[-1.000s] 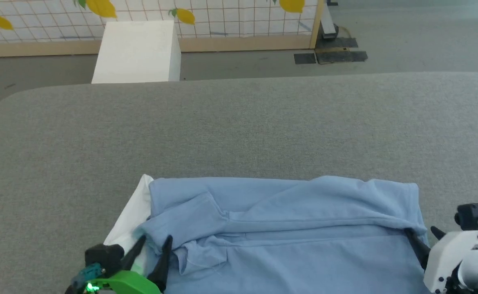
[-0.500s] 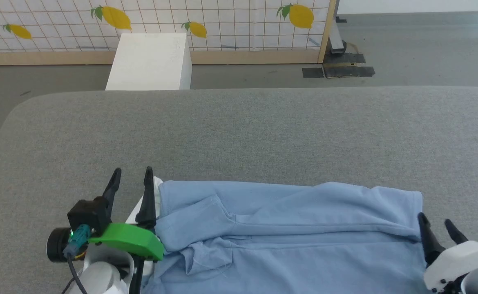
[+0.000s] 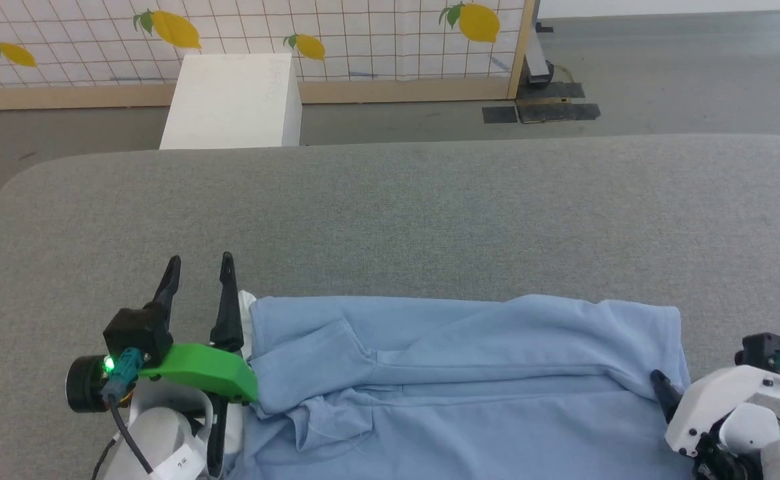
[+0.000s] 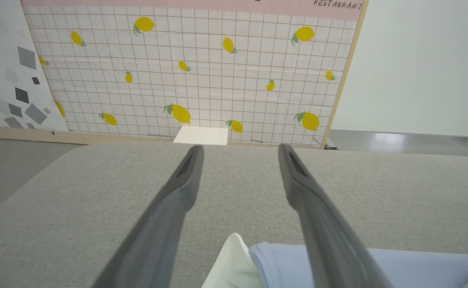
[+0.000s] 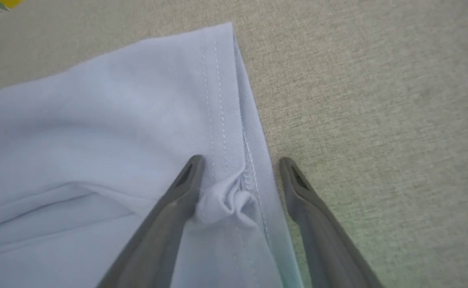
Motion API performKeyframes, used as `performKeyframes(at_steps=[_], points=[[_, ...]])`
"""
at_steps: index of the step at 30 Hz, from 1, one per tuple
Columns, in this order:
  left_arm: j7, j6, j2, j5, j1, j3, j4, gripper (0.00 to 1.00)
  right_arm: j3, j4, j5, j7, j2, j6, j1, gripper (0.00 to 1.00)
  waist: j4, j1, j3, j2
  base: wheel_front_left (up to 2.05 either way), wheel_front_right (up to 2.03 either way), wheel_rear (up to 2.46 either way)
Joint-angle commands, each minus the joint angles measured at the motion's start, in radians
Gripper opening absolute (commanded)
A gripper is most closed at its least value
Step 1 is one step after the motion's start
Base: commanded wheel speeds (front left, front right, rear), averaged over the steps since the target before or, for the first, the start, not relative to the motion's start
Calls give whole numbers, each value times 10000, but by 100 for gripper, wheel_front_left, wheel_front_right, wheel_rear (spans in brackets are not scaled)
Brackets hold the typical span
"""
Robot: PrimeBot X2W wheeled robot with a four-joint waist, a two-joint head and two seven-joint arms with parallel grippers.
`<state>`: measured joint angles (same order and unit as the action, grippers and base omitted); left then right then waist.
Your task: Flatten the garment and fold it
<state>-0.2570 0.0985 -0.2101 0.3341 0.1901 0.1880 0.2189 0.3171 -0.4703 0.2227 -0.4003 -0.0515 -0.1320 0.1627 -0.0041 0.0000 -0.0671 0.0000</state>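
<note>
The shirt [image 3: 475, 400] needs to be flattened and folded, so my right gripper will next pick up the shirt by the puckered fold of its stitched hem.
The garment [image 3: 470, 387], a light blue shirt, lies rumpled and partly folded along the near edge of the grey table [image 3: 430, 213]. Its white collar [image 3: 247, 307] pokes out at the left end. My left gripper [image 3: 200, 259] is open just left of the collar, fingers pointing away over bare table. In the left wrist view the left gripper [image 4: 240, 147] holds nothing, and the collar [image 4: 230, 264] and blue cloth [image 4: 290, 264] lie beneath it. My right gripper [image 3: 660, 383] is at the right hem. In the right wrist view the right gripper [image 5: 240, 160] stands open astride the stitched hem [image 5: 222, 100], a small pucker of cloth between the fingers.
A white box [image 3: 230, 100] stands on the floor beyond the table's far edge. Behind it is a tiled wall panel with lemons [image 3: 363, 33] in a wooden frame. Bare table stretches beyond and to both sides of the garment.
My left gripper left the crumpled cloth at the collar end and rose to hang above the table beside it. My right gripper is a little lower at the right hem.
</note>
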Motion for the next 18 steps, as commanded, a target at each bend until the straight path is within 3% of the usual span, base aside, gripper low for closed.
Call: performKeyframes(at_steps=[1,4,5,6,7,8,9,13,18], points=[[-46,-111,109,-144,104,-88,48,100,-23,-252,-198,-327,11,13,163,100,25,0,-10,0,0,0,0],[-46,-236,269,-300,74,-209,133,100,-126,-561,-319,-1026,11,13,226,100,75,0,-24,0,0,0,0],[-46,-285,326,-349,59,-246,171,100,-172,-648,-278,-1332,11,13,200,89,89,0,-22,0,0,0,0],[-46,-325,370,-385,49,-277,193,100,-229,-670,-265,-1551,11,13,163,48,100,0,-19,0,0,0,0],[-46,-376,422,-421,31,-315,228,100,-321,-643,-244,-1785,11,13,104,36,111,0,-13,0,0,0,0],[-46,-413,457,-450,20,-347,253,100,-391,-588,-197,-1937,11,13,47,15,117,0,-6,0,0,0,0],[-47,-451,499,-486,8,-394,276,100,-485,-495,-138,-2117,11,13,-39,0,124,0,5,0,0,0,0],[-47,-558,628,-592,-47,-568,368,100,-756,85,31,-2616,12,13,-425,0,121,0,31,0,0,0,0],[-47,-688,741,-699,-70,-755,412,100,-637,1153,-178,-2483,12,13,-695,0,96,0,23,0,0,0,0]])
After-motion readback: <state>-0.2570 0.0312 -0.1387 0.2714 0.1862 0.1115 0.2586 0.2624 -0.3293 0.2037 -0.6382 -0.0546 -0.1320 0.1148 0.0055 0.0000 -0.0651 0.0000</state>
